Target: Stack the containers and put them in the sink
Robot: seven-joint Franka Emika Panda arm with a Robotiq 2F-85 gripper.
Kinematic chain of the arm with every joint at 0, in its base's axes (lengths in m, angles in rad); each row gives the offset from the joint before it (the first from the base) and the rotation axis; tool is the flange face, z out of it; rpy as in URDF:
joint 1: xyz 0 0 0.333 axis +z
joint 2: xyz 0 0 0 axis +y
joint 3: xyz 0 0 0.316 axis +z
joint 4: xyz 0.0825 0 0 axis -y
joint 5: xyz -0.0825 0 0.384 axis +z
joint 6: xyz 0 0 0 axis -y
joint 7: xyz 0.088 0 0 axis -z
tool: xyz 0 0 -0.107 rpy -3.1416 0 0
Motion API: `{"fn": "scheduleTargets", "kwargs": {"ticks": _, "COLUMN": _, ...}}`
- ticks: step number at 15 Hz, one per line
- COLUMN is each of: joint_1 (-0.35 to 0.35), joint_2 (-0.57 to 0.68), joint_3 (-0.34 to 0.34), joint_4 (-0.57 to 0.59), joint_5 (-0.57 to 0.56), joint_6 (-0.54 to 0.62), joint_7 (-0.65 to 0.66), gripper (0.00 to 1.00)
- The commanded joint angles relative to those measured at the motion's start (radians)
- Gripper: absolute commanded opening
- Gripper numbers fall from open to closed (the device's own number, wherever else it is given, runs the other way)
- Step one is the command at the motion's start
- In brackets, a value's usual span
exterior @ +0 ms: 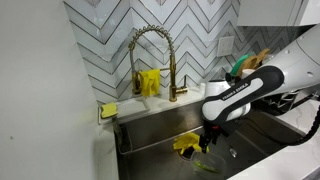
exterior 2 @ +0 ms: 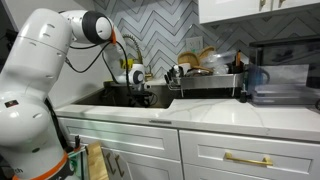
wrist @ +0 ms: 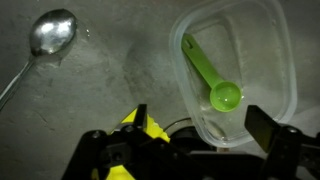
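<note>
My gripper lowers its open fingers next, before closing on the container's near corner: the fingers straddle that corner but are above the container's rim.
A clear plastic container (wrist: 245, 50) lies on the sink floor with a green spoon (wrist: 212, 75) inside it. My gripper (wrist: 200, 130) is open and hangs low in the sink, its fingers on either side of the container's near corner. A yellow object (wrist: 130, 125), perhaps a crumpled cloth or glove, lies under the left finger; it also shows in an exterior view (exterior: 186, 143) beside the gripper (exterior: 210, 138). The steel sink (exterior: 160, 125) surrounds it all. In the exterior view from the counter, the gripper shows at the sink.
A metal spoon (wrist: 52, 32) lies on the sink floor. A gold faucet (exterior: 150, 40) arches over the back edge, with a yellow sponge (exterior: 108, 110) on the rim. A loaded dish rack (exterior 2: 205, 80) and clear containers (exterior 2: 280, 85) stand on the counter.
</note>
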Motion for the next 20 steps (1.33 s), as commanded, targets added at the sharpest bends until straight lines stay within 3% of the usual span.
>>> {"fn": "scheduleTargets", "kwargs": {"ticks": 1, "joint_1": 0.036, "joint_2": 0.065, "joint_3": -0.015, "joint_4": 0.049, "joint_5": -0.031, "joint_6": 0.005, "joint_7": 0.003, "gripper": 0.99}}
{"fn": "scheduleTargets", "kwargs": {"ticks": 3, "joint_1": 0.047, "joint_2": 0.092, "joint_3": -0.019, "joint_4": 0.06, "joint_5": -0.044, "joint_6": 0.02, "joint_7": 0.007, "gripper": 0.74}}
{"fn": "scheduleTargets", "kwargs": {"ticks": 4, "joint_1": 0.053, "joint_2": 0.103, "joint_3": -0.021, "joint_4": 0.066, "joint_5": -0.05, "joint_6": 0.024, "joint_7": 0.01, "gripper": 0.7}}
{"fn": "scheduleTargets", "kwargs": {"ticks": 12, "joint_1": 0.091, "joint_2": 0.126, "joint_3": -0.04, "joint_4": 0.085, "joint_5": -0.074, "joint_6": 0.045, "joint_7": 0.041, "gripper": 0.05}}
{"fn": "scheduleTargets", "kwargs": {"ticks": 14, "joint_1": 0.1, "joint_2": 0.107, "joint_3": -0.048, "joint_4": 0.073, "joint_5": -0.092, "joint_6": 0.048, "joint_7": 0.057, "gripper": 0.0}}
{"fn": "scheduleTargets", "kwargs": {"ticks": 20, "joint_1": 0.116, "joint_2": -0.099, "joint_3": -0.061, "joint_4": -0.022, "joint_5": -0.137, "joint_6": -0.022, "joint_7": 0.131, "gripper": 0.01}}
